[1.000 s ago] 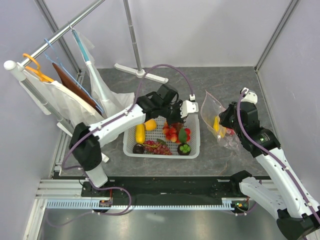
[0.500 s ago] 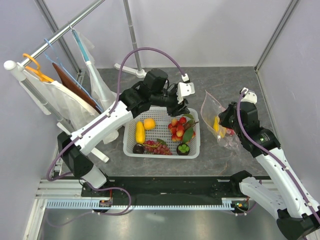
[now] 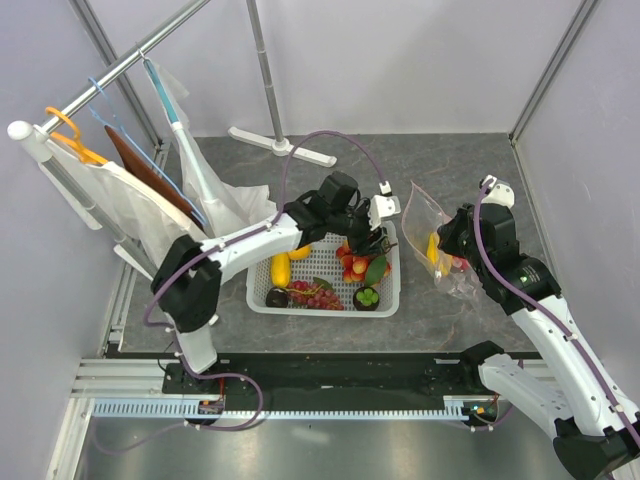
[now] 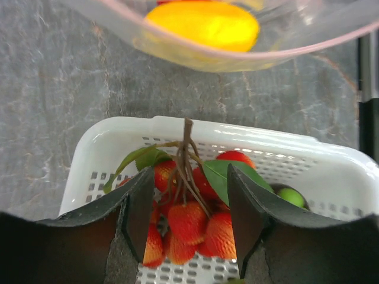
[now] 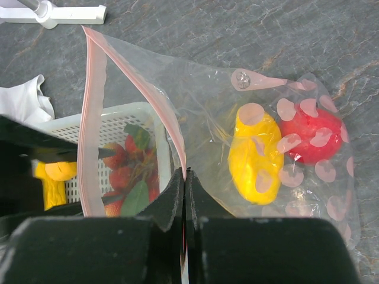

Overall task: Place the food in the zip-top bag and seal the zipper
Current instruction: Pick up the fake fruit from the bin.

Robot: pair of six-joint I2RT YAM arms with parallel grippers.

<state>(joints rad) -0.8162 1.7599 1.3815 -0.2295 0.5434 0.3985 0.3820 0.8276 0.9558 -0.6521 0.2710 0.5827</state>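
My left gripper grabs the red-yellow small fruits by their stem [image 3: 386, 246] next, to lower them into the zip-top bag [image 3: 425, 212] with the fruits hanging free.
My left gripper [image 3: 366, 240] [image 4: 188, 177] hangs open low over the white mesh basket [image 3: 322, 308] [image 4: 118, 127]. Its jaws stand either side of the stem of the red-yellow small fruits [image 3: 352, 263] [image 4: 188, 222] without closing on it. A yellow mango [image 3: 280, 267], an orange [image 3: 300, 249], purple grapes [image 3: 315, 295] and mangosteens [image 3: 368, 297] also lie in the basket. My right gripper [image 3: 443, 240] [image 5: 185, 173] is shut on the pink zipper [image 5: 92, 118], holding the zip-top bag [image 3: 425, 212] [image 5: 207, 106] open toward the basket. Inside the bag lie a yellow mango [image 5: 256, 154] [image 4: 204, 23] and a red pomegranate [image 5: 311, 136].
A clothes rail [image 3: 100, 80] with hangers and white cloth [image 3: 230, 205] stands left of the basket. A white stand base [image 3: 280, 145] lies at the back. Grey walls close in the table on three sides.
My left gripper lifted away from the fruit bunch, opened, and came back down over it. The right arm and the bag have not moved.
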